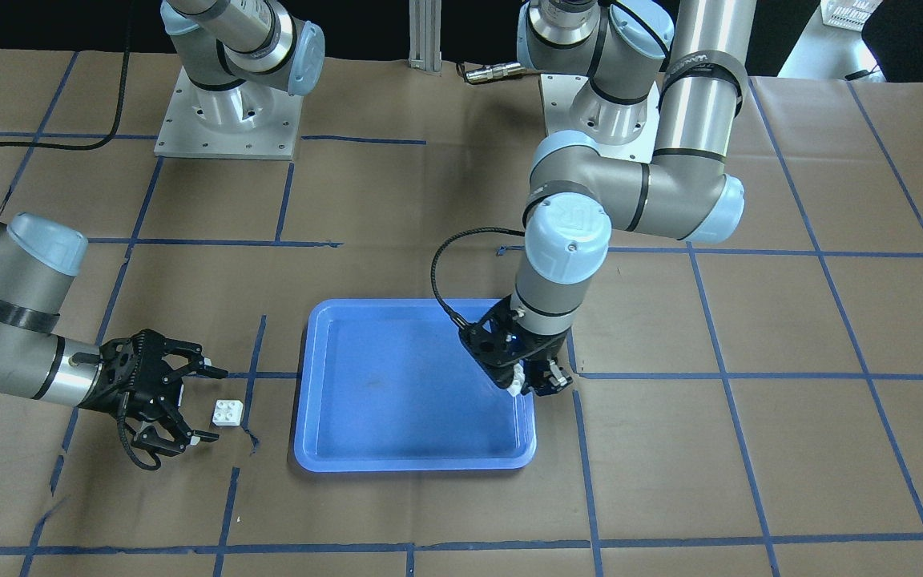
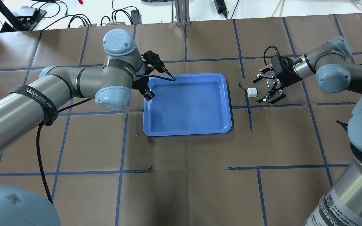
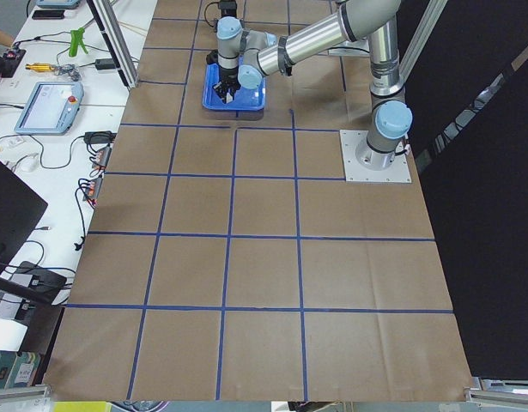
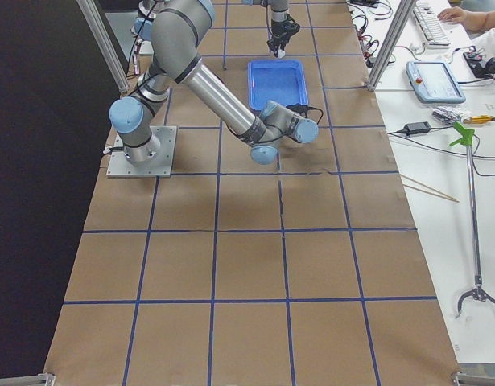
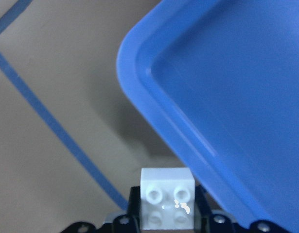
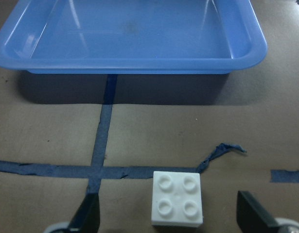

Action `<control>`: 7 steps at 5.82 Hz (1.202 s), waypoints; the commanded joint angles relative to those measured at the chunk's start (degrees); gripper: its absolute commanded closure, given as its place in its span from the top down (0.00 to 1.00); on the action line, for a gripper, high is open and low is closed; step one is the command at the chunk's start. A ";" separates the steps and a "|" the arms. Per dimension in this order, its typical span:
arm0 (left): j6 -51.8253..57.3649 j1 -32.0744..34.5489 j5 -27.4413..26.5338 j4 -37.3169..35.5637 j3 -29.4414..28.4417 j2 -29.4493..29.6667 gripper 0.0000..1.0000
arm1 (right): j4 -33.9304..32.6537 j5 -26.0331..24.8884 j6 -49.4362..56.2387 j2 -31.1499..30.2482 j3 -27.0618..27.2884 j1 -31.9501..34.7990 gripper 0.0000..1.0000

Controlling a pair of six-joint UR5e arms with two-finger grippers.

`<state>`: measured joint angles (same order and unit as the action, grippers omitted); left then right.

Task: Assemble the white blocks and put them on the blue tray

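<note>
Next, my right gripper grabs the loose white block by its studless sides to assemble it with the other white block [image 1: 516, 381].
The blue tray [image 1: 413, 465] lies mid-table and holds nothing. My left gripper [image 1: 534, 383] hangs over the tray's corner on my left, shut on one white block [image 1: 517, 381]. The left wrist view shows this block [image 5: 167, 204] studs up between the fingers, just outside the tray rim [image 5: 188, 126]. The other white block [image 1: 227, 413] sits on the paper to the tray's right side [image 2: 252, 92]. My right gripper [image 2: 260, 89] is low, open and empty. Its fingers [image 6: 86, 218] stand on either side of that block [image 6: 177, 197] without touching it.
Brown paper with a blue tape grid covers the table. A torn tape end [image 6: 219, 153] lies just beyond the loose block. The arm bases [image 1: 225, 120] stand at the robot's side. A bench with tools and a pendant [image 4: 436, 80] runs along the far edge.
</note>
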<state>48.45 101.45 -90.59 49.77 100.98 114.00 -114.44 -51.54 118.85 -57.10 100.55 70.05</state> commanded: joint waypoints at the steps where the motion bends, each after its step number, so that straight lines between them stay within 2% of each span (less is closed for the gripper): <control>1: 18.42 5.32 1.46 -0.20 -0.52 0.34 0.22 | 0.18 0.12 -0.02 0.06 -0.01 0.00 0.77; 2: 21.91 6.04 1.73 -0.46 -0.43 1.56 0.23 | 0.01 0.04 0.07 -0.03 -0.01 0.00 0.62; 3: 25.95 6.74 1.74 -0.81 -0.52 2.96 0.22 | 0.01 -0.05 0.16 -0.03 0.08 0.00 0.55; 5: 25.82 8.06 3.13 -1.69 -0.78 4.99 0.23 | -0.17 -0.05 0.24 -0.03 -0.18 0.00 0.33; 6: 24.60 8.06 3.14 -1.87 -1.83 6.22 0.25 | -0.95 -0.05 0.24 -0.12 -0.36 0.00 0.27; 7: 22.06 8.41 3.14 -1.78 -3.32 7.36 0.25 | -1.22 -0.23 -0.19 -0.81 -0.88 0.00 0.25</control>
<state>72.48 109.57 -87.51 48.02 98.91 120.27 -115.30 -51.65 118.95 -57.44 100.07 70.05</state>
